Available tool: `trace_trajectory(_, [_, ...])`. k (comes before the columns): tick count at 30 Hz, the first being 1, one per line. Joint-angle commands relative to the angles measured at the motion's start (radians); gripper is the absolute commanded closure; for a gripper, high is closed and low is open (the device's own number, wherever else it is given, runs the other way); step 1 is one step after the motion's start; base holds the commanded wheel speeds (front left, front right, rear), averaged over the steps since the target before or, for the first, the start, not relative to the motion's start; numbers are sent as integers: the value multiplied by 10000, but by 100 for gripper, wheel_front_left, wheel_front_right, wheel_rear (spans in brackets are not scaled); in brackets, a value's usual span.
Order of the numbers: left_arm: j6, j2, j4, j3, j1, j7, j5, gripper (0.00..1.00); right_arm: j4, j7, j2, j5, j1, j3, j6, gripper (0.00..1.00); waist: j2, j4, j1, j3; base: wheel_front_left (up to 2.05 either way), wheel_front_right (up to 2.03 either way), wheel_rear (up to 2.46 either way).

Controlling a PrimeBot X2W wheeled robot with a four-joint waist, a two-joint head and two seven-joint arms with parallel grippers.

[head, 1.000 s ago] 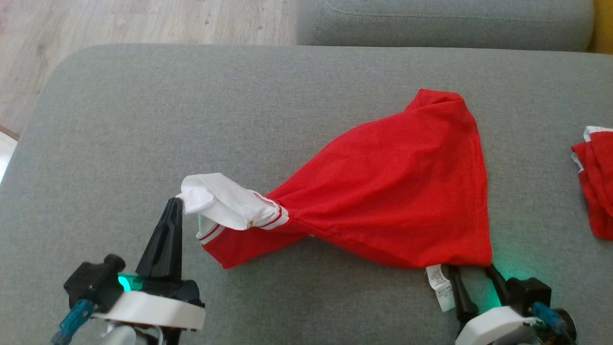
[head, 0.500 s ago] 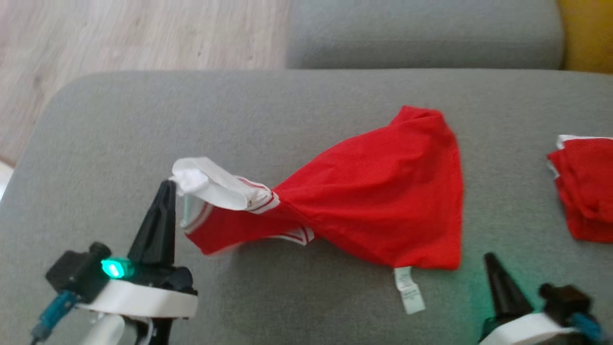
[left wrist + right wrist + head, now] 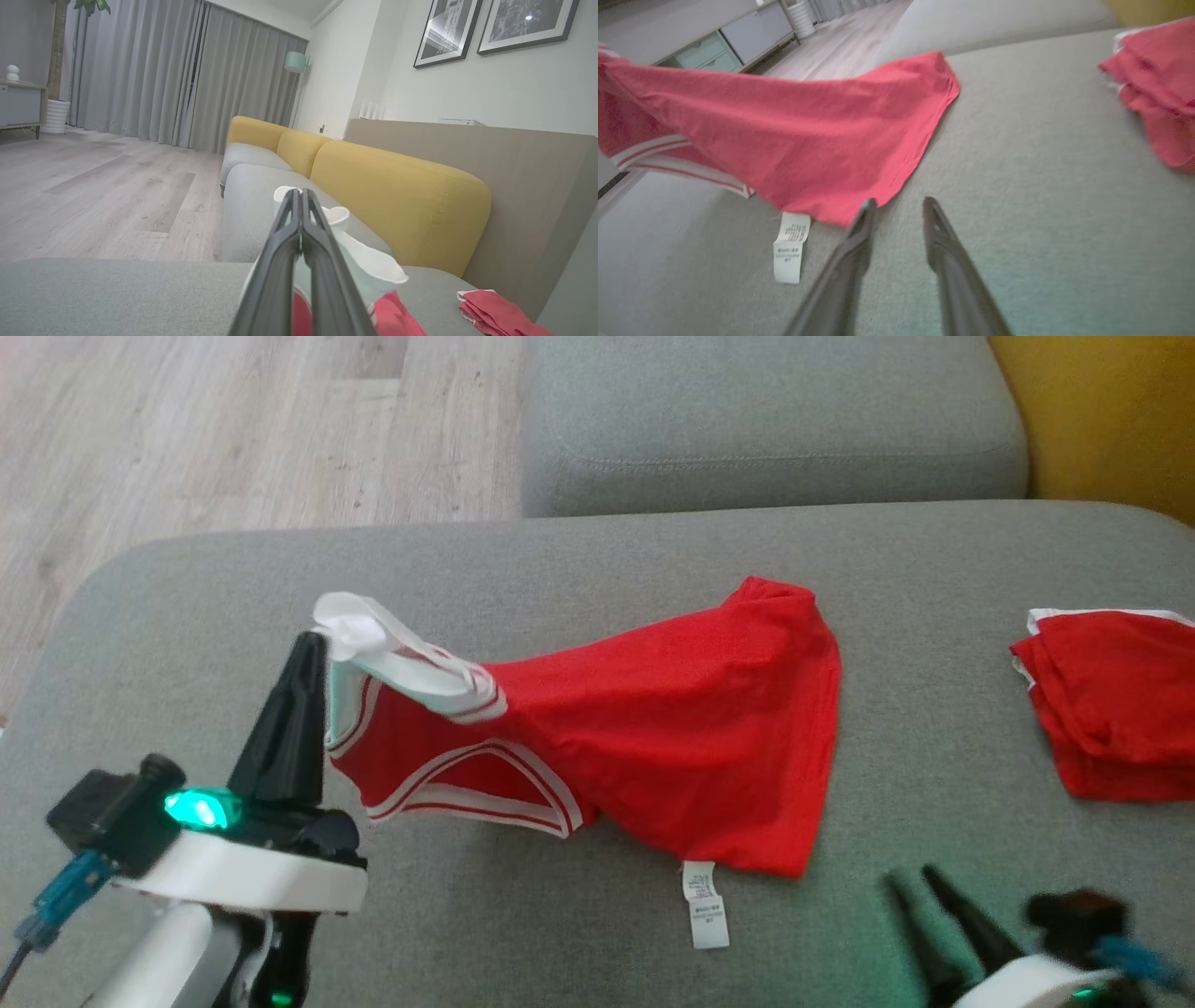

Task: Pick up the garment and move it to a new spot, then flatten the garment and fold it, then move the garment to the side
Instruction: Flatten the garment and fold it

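The right gripper grips the red garment's hem corner near the white label next, to flatten the garment for folding.
A red garment (image 3: 672, 728) with white striped trim lies spread on the grey sofa seat (image 3: 560, 569). My left gripper (image 3: 313, 639) is shut on the garment's white edge and holds that end raised off the cushion. In the left wrist view the shut left gripper (image 3: 299, 193) pinches the white cloth (image 3: 369, 266). My right gripper (image 3: 910, 877) stands open above the cushion, just right of the garment's near corner, holding nothing. In the right wrist view the right gripper (image 3: 899, 201) has its fingers parted beside the garment's (image 3: 822, 126) hem. A white label (image 3: 705, 905) hangs from that hem.
A second, folded red garment (image 3: 1111, 709) lies at the right of the seat. Another grey cushion (image 3: 766, 420) and a yellow backrest (image 3: 1102, 420) lie beyond. Wooden floor (image 3: 187, 429) shows past the seat's left edge.
The camera has shifted. My right gripper came off the garment's near hem, shut, then parted again. The raised left end has untwisted, showing a striped opening.
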Motion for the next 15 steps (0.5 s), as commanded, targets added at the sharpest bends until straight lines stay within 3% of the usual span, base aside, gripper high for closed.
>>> trace_trajectory(1, [-74,201,-202,415,-662,-4,-40,100,-141,-107,-88,-113,-453,346,-9,0,0,32,1,48,0,0,0])
trace_trajectory(7, [-190,15,97,173,-869,7,23,100,1934,-576,478,-801,-1311,1541,-9,0,0,280,1,302,0,0,0])
trace_trajectory(15, [-392,-287,426,-99,-1328,-29,108,100,4694,-1840,962,-1593,-2886,1975,-9,0,0,690,1,703,0,0,0])
